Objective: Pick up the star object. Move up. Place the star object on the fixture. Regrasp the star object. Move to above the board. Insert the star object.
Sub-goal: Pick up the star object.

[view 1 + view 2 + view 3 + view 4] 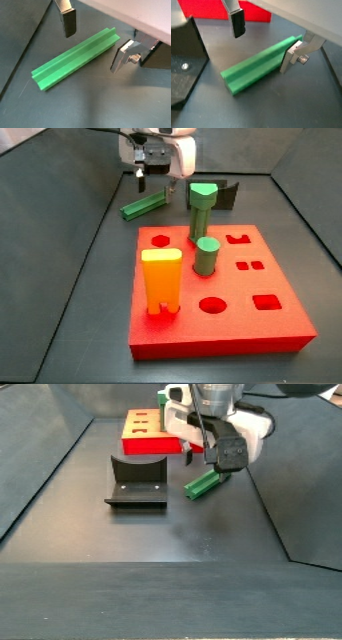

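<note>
The gripper grabs the green ridged bar by its end [159, 198] beside the fixture next, to get the star object onto the fixture [227, 194].
The star object [75, 61] is a long green ridged bar lying flat on the dark floor, also seen in the wrist view [259, 66] and in both side views [144, 205] [203, 484]. My gripper [91, 52] is open just over one end of the bar, with one finger [67, 24] on each side and nothing held. The same gripper [261, 53] [155, 180] [222, 460] hangs low over the bar, to one side of the fixture. The dark fixture [138, 480] [227, 194] [184, 55] stands close beside the bar. The red board [274, 323] [211, 9] lies farther off.
On the board stand a tall green hexagon-topped peg [202, 210], a shorter green cylinder [207, 256] and an orange-yellow block [160, 278]. Several shaped holes [267, 302] stay open. Dark walls [54, 208] bound the floor on its sides.
</note>
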